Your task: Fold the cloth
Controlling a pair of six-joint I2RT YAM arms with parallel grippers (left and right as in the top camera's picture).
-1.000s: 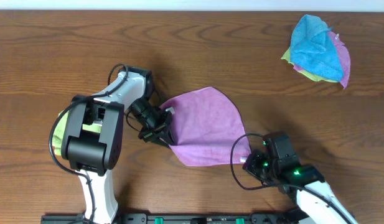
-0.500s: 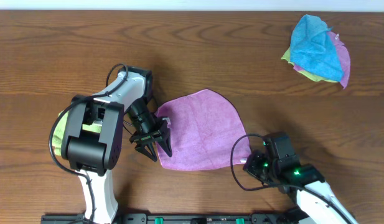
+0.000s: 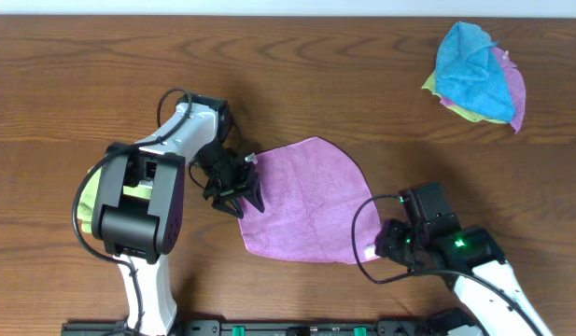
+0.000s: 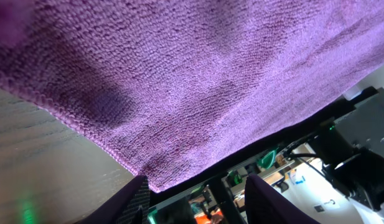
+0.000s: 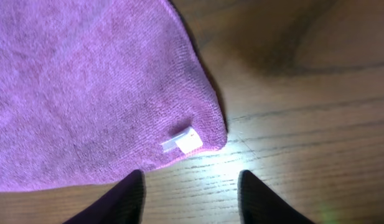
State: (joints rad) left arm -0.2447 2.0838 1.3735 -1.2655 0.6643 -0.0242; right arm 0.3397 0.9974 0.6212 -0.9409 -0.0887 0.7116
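Observation:
My left fingers slant toward the cloth's near corner (image 3: 249,249), so it is too early to close. My left gripper first moves toward the cloth's far edge (image 3: 273,150).
The cloth (image 3: 306,201) is magenta-purple and lies spread flat on the wooden table in the middle of the overhead view. My left gripper (image 3: 244,198) sits at its left edge, open. In the left wrist view the cloth (image 4: 198,81) fills the top and the open left gripper (image 4: 195,202) holds nothing. My right gripper (image 3: 379,247) is at the cloth's lower right corner. In the right wrist view the cloth (image 5: 86,93) ends at a corner with a white tag (image 5: 182,142). The open right gripper (image 5: 190,199) is just short of it, over bare wood.
A pile of cloths, a blue cloth (image 3: 470,65) on top of lime-green and pink ones, lies at the back right. Something lime-green (image 3: 86,191) shows under my left arm's base (image 3: 138,210). Cables loop near my right arm.
Both grippers have opened and let go of the cloth. The cloth has settled flatter, its lower edge nearer to me. My right gripper has shifted slightly right.

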